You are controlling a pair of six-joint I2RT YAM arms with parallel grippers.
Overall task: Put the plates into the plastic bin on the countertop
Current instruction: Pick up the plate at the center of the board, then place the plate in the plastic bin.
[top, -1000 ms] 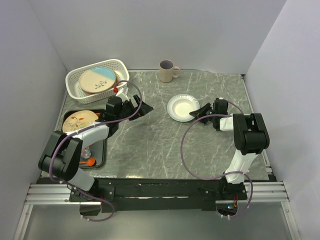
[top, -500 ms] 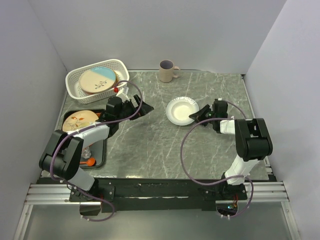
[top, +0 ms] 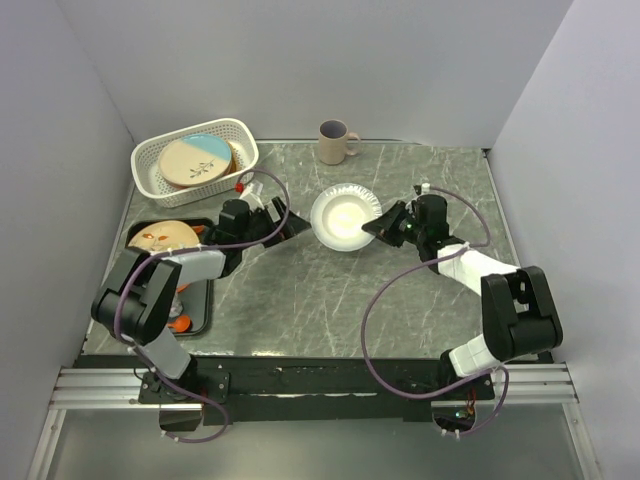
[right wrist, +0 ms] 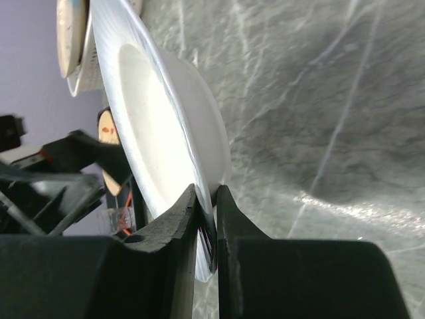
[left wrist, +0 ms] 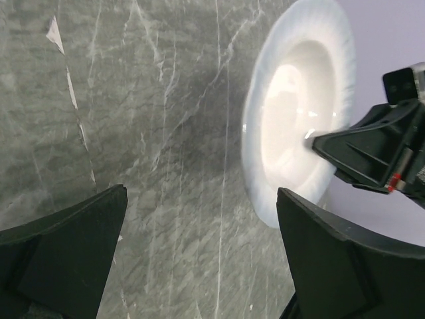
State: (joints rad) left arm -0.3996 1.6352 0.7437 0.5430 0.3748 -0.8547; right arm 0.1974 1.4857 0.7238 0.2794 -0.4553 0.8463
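The white plate should go into the bin with its flat base free to rest there, so my left gripper needs to grab it by its rim nearest the bin.
My right gripper is shut on the near rim of a pale white plate, holding it tilted above the countertop at mid-table. The left gripper stands open just left of that plate, with nothing between its fingers. The white plastic bin sits at the back left and holds a tan and pale-blue plate with a twig, with an orange plate edge behind it. A cream plate lies on the black tray.
A beige mug stands at the back centre. The flat black tray lies at the left edge with small orange items on it. White walls close in the left, back and right sides.
My right gripper has carried the white plate leftwards and lifted it off the countertop, tilting it, until it is near the left gripper. The left arm has shifted slightly.
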